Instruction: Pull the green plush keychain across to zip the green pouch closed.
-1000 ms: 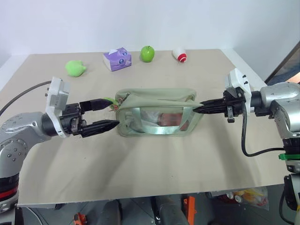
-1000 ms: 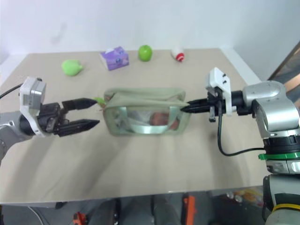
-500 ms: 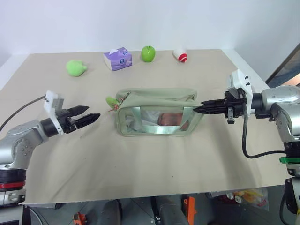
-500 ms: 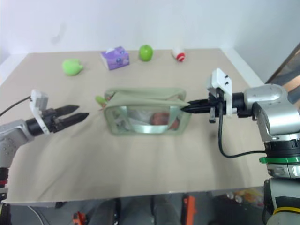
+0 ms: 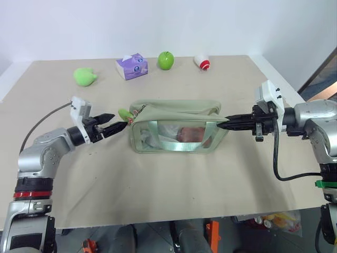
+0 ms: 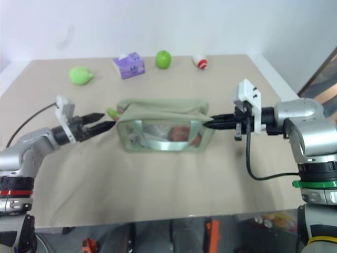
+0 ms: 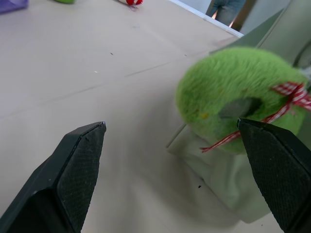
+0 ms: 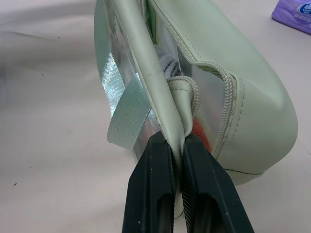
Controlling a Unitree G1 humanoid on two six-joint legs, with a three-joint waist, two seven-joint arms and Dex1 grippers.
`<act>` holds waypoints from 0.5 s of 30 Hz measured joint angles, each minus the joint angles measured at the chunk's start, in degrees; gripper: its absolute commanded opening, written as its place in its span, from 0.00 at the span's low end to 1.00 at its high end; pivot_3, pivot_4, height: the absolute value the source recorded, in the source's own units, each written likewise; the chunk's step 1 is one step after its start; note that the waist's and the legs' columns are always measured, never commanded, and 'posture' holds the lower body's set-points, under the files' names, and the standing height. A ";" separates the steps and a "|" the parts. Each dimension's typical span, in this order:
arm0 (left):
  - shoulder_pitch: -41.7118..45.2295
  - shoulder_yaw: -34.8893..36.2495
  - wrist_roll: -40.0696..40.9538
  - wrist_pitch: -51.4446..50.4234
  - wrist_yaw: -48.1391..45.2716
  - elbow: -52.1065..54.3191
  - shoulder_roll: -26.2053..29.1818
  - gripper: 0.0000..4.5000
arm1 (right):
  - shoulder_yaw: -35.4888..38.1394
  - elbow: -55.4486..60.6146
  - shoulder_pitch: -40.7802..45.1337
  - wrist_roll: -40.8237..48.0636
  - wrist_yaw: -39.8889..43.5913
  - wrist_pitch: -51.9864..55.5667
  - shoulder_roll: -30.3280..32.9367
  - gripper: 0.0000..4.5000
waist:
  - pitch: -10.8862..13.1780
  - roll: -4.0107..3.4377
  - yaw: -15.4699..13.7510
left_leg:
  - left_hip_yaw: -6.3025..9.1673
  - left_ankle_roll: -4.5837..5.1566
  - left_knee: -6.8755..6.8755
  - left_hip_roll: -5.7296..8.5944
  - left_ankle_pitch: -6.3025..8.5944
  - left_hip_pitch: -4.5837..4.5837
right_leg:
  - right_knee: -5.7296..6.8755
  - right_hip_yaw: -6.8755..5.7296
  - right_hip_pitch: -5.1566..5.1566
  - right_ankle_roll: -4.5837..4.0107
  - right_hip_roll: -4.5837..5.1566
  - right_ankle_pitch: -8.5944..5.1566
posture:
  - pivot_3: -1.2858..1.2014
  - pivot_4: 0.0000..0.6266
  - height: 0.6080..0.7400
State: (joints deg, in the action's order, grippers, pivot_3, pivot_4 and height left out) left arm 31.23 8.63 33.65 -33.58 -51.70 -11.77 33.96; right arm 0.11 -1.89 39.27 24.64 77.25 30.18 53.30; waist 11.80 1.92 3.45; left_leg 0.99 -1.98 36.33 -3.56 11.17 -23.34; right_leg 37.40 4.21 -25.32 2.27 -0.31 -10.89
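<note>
My left gripper's fingers are still short of the plush keychain [image 5: 125, 113], so my left gripper should move about 4 cm toward it and about 1 cm up first, then close on the keychain.
The green pouch [image 5: 176, 126] lies mid-table with its zip [image 8: 228, 97] open and reddish contents showing through the clear side. The green plush keychain [image 5: 125, 113], a fuzzy ring with a red checked ribbon, sits at the pouch's left end. My left gripper [image 5: 116, 124] is open, level with the table, its tips right beside the keychain [image 7: 233, 97]; in the left wrist view the plush sits just ahead of the fingers, close to one fingertip [image 7: 257, 141]. My right gripper [image 5: 224, 125] is shut on the pouch's right end, pinching a fabric fold [image 8: 177, 141].
Along the table's far edge stand a light-green plush blob [image 5: 85, 76], a purple tissue pack [image 5: 131, 66], a green apple [image 5: 166, 60] and a small red-and-white object [image 5: 202, 62]. Bare beige table [image 5: 158, 179] stretches in front of the pouch.
My left gripper, still open, has sunk and moved forward to the pouch's left end, nearing the keychain. The right gripper has kept its hold and its place.
</note>
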 measured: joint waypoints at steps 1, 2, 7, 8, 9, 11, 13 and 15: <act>0.80 -0.29 -0.54 0.14 0.06 -0.78 -0.60 1.00 | 0.11 0.01 -0.09 0.06 -0.03 0.05 0.01 0.01 | 0.00 0.00 -0.04 | 0.00 0.00 0.00 0.00 0.00 0.00 | 0.00 0.00 0.00 0.00 0.00 0.00 | 0.52 0.24 1.00; 1.82 -0.54 -1.27 0.62 0.33 -1.77 -1.52 1.00 | 0.15 0.04 -0.10 0.08 -0.10 0.10 0.02 0.01 | 0.00 0.00 -0.15 | 0.01 0.00 0.01 0.00 0.00 0.00 | 0.00 0.00 0.01 0.01 0.00 0.01 | 0.52 0.24 1.00; 6.30 -1.94 -4.08 2.43 2.69 -5.94 -5.06 1.00 | 0.30 0.70 -0.42 0.71 -0.53 0.72 0.03 0.01 | 0.00 0.00 -0.17 | 0.01 0.00 0.04 0.01 0.00 0.00 | 0.00 0.01 0.02 0.08 -0.01 0.05 | 0.52 0.24 1.00; 7.11 -2.04 -4.68 2.87 3.08 -6.62 -6.00 1.00 | 0.31 0.76 -0.55 0.86 -0.83 0.85 0.02 0.01 | 0.00 0.00 -0.21 | 0.01 0.00 0.04 0.01 0.00 0.00 | 0.00 0.01 0.03 0.22 0.00 0.13 | 0.52 0.24 1.00; 7.52 -2.21 -5.02 3.44 3.37 -6.95 -6.54 1.00 | 0.31 0.93 -0.60 0.92 -1.04 0.95 0.02 0.01 | 0.00 0.00 -0.24 | 0.01 0.00 0.04 0.01 0.00 -0.02 | 0.00 0.01 0.02 0.25 0.00 0.15 | 0.52 0.24 1.00; 8.25 -2.22 -5.91 4.51 3.91 -7.83 -7.50 0.83 | 0.31 1.19 -0.72 1.03 -1.21 1.14 0.02 0.00 | 0.00 0.00 -0.25 | 0.01 0.00 0.03 0.01 0.00 -0.01 | -0.01 0.01 0.03 0.25 0.00 0.15 | 0.52 0.24 1.00; 8.42 -2.17 -6.07 4.98 3.81 -8.02 -8.22 0.68 | 0.39 1.72 -0.96 1.10 -1.41 1.22 0.03 0.00 | 0.00 0.00 -0.27 | 0.01 0.00 0.04 0.02 0.00 -0.02 | -0.01 0.01 0.03 0.25 0.00 0.15 | 0.52 0.24 1.00; 8.42 -2.08 -6.04 5.04 3.49 -8.01 -8.29 0.53 | 0.47 1.93 -1.22 1.25 -1.50 1.23 0.03 0.00 | 0.00 0.00 -0.27 | 0.01 0.00 0.04 0.02 0.00 -0.01 | -0.01 0.01 0.02 0.26 0.00 0.15 | 0.52 0.24 1.00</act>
State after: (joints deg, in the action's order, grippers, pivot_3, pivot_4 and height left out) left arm 39.65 6.55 27.61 -28.54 -48.21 -19.78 25.66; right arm 0.58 0.04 38.06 25.89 75.75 31.41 53.33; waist 11.80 1.92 3.18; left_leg 1.01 -1.98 36.36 -3.55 11.17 -23.35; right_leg 37.39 4.22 -25.30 2.53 -0.32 -10.74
